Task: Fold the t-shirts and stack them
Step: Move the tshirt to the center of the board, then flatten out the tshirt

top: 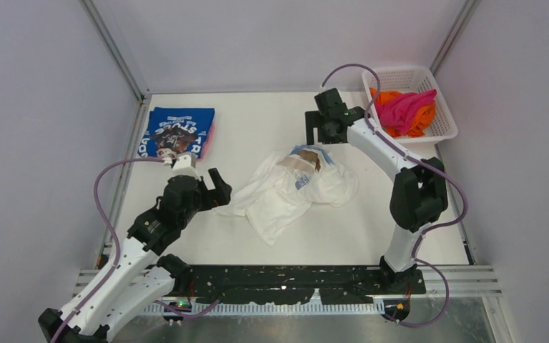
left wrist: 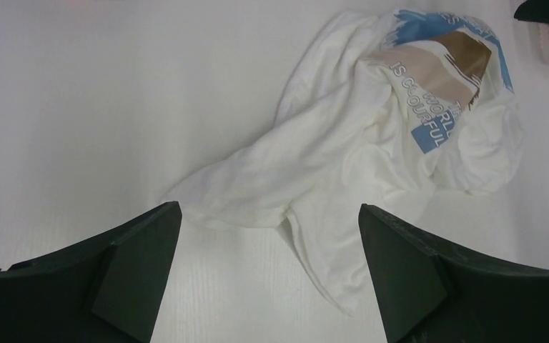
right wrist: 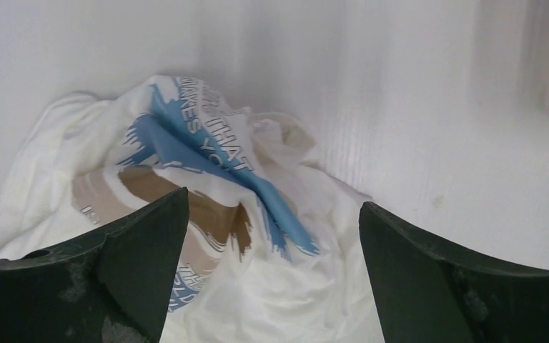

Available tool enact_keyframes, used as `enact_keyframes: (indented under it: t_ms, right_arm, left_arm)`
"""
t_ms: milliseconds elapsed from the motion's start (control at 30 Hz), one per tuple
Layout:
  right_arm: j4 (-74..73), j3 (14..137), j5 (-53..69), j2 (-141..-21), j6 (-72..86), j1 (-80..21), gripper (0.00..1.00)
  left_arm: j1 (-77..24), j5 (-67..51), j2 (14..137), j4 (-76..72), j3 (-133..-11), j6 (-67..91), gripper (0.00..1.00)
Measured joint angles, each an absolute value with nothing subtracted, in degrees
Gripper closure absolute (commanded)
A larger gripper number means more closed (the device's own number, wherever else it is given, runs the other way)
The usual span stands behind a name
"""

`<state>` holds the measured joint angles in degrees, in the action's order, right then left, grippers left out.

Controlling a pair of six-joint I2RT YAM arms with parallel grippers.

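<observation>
The crumpled white t-shirt needs to be spread for folding, so the left gripper should next grab its pointed plain corner nearest the black bar.
A crumpled white t-shirt with brown and blue print lies mid-table; it also shows in the left wrist view and the right wrist view. A folded blue t-shirt with white lettering lies at the back left on a pink one whose edge shows. Magenta and orange shirts sit in the basket. My left gripper is open and empty, just left of the white shirt's near edge. My right gripper is open and empty, just above the shirt's far end.
A white plastic mesh basket stands at the back right corner. Grey walls and metal frame posts enclose the table. A black rail runs along the near edge where the arm bases sit.
</observation>
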<state>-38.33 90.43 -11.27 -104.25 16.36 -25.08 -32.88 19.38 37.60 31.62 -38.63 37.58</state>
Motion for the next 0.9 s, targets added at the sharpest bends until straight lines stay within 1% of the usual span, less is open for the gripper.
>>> enact_keyframes:
  t_ms: [100, 200, 367, 433, 533, 667, 733, 867, 900]
  right_arm:
    - [-37.7, 86.5, -17.7, -100.9, 17.0, -24.3, 0.05]
    - [-35.7, 79.6, -20.7, -92.0, 18.4, -23.3, 0.05]
    - [-31.0, 65.2, -22.8, -71.7, 22.4, -20.4, 0.04]
    - [-29.2, 58.6, -22.8, -64.4, 24.3, -19.3, 0.04]
    - [-27.8, 49.9, -21.9, -57.3, 26.4, -18.6, 0.05]
    - [-27.9, 41.9, -20.0, -52.8, 28.3, -18.2, 0.05]
    - [-28.0, 39.7, -19.1, -51.2, 28.9, -18.1, 0.05]
    - [-27.9, 37.7, -17.7, -48.1, 29.3, -18.0, 0.05]
    - [-27.9, 37.7, -17.5, -47.6, 29.3, -18.0, 0.05]
  left_arm:
    - [-33.3, 12.5, 38.5, 29.2, -36.4, 38.1, 0.0]
    - [-37.1, 8.1, 40.3, 27.7, -34.5, 38.6, 0.0]
    - [-52.9, 7.0, 46.0, 26.5, -34.2, 39.0, 0.05]
    - [-58.9, 7.2, 50.5, 26.5, -34.9, 39.0, 0.07]
    - [-64.8, 8.5, 60.3, 27.6, -38.6, 38.8, 0.16]
    - [-67.7, 10.1, 73.0, 28.6, -45.3, 38.3, 0.23]
    - [-67.9, 10.7, 76.8, 28.5, -47.0, 37.8, 0.29]
    - [-67.9, 12.1, 83.0, 28.8, -49.1, 36.8, 0.45]
    - [-67.9, 12.6, 84.6, 29.0, -49.8, 36.7, 0.47]
